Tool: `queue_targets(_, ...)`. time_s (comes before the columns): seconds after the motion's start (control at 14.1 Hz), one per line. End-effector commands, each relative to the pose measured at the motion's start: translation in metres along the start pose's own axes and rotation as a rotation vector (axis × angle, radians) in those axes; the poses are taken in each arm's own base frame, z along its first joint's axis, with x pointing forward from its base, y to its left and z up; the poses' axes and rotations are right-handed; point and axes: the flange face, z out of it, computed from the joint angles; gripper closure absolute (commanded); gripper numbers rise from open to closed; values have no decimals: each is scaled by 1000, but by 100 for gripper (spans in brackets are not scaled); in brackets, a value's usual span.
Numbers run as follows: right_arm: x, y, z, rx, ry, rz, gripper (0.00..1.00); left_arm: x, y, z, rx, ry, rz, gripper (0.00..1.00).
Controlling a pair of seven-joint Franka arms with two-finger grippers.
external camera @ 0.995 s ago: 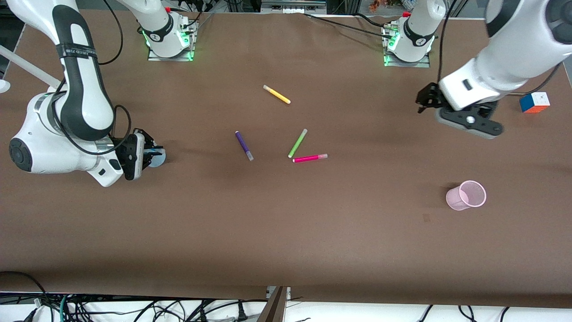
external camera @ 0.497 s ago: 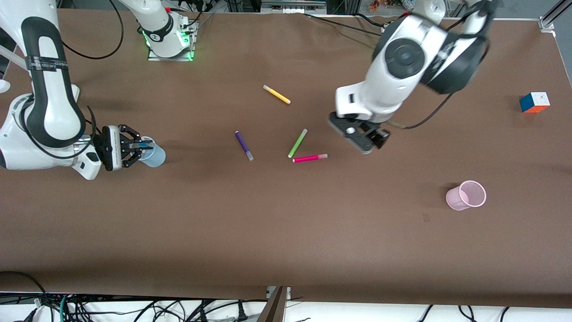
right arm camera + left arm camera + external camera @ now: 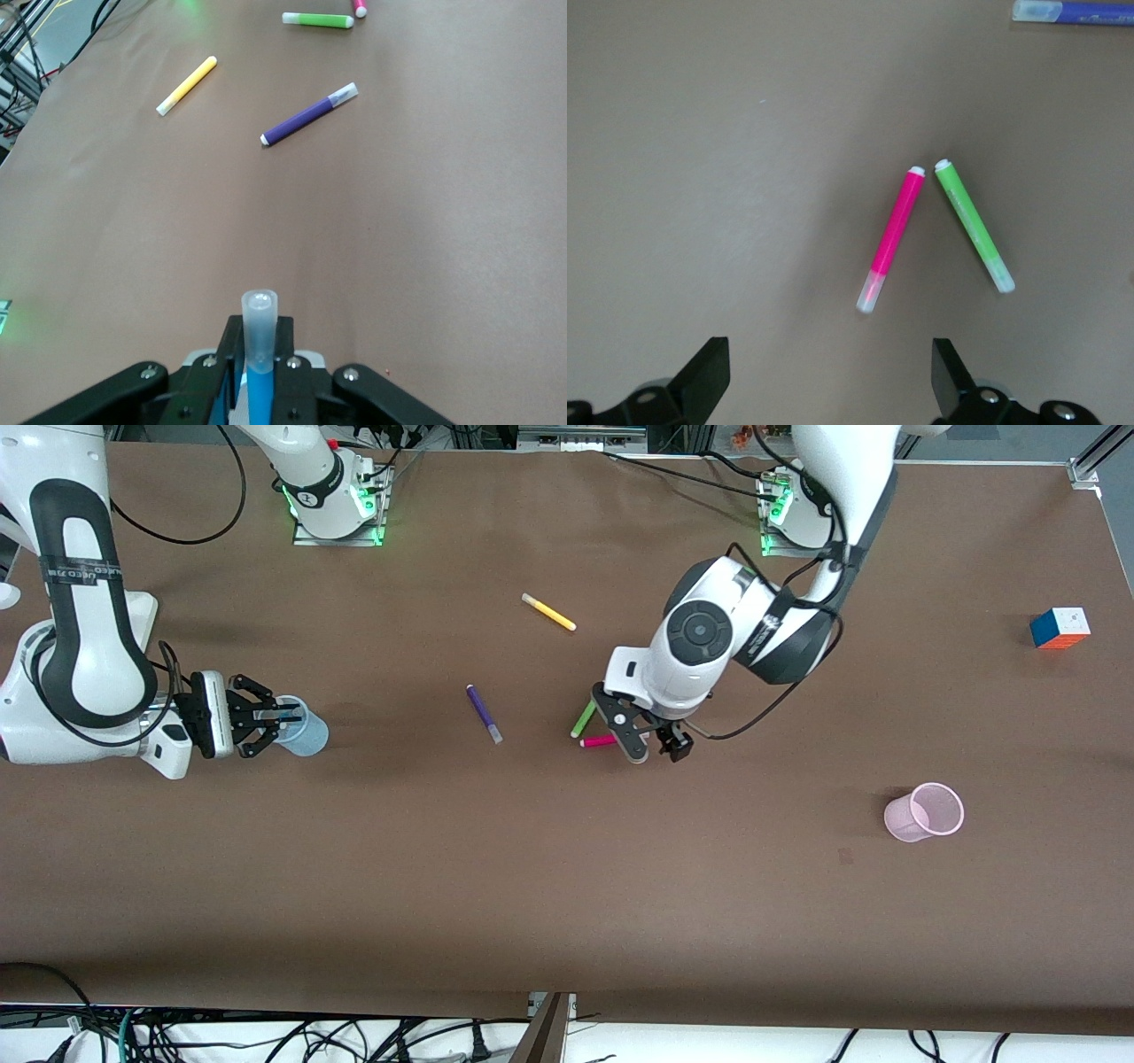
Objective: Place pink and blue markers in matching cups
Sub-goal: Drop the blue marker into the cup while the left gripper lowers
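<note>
My right gripper should open now. The blue marker is over the opening of the pale blue cup, so it would rest in the cup.
The pink marker lies mid-table beside the lime green marker; my left gripper hangs over its pale cap end and hides that end. In the left wrist view the pink marker lies ahead of the left gripper, which is open and empty. My right gripper is shut on the blue marker, held cap-outward at the pale blue cup near the right arm's end. The pale pink cup stands toward the left arm's end, nearer the front camera.
A purple marker and a yellow marker lie mid-table. The green marker lies close beside the pink one. A colour cube sits near the table edge at the left arm's end.
My left arm swung in from its end of the table and came down over the pink marker. My right gripper drew back a little from the blue cup, still holding the blue marker.
</note>
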Motion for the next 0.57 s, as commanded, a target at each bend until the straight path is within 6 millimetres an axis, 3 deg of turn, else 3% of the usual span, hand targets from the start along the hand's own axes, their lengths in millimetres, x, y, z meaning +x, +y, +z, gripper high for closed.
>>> queue_targets(0.0, -4, -5, -1, -11, 45, -61, 100, 11, 7, 31, 40, 2, 73, 0)
queue_targets(0.07, -6, -6, -2, -11, 47, -67, 100, 15, 13, 45, 40, 2, 84, 0)
queue_targets(0.14, -7, -7, -6, -18, 48, -69, 75, 17, 18, 55, 41, -1, 95, 0)
queue_targets(0.21, -9, -7, -10, -28, 49, -67, 4, 19, 23, 64, 63, -14, 127, 0)
queue_targets(0.5, -2, -1, -36, -78, 65, 132, 0, 17, 25, 84, 107, -18, 174, 0)
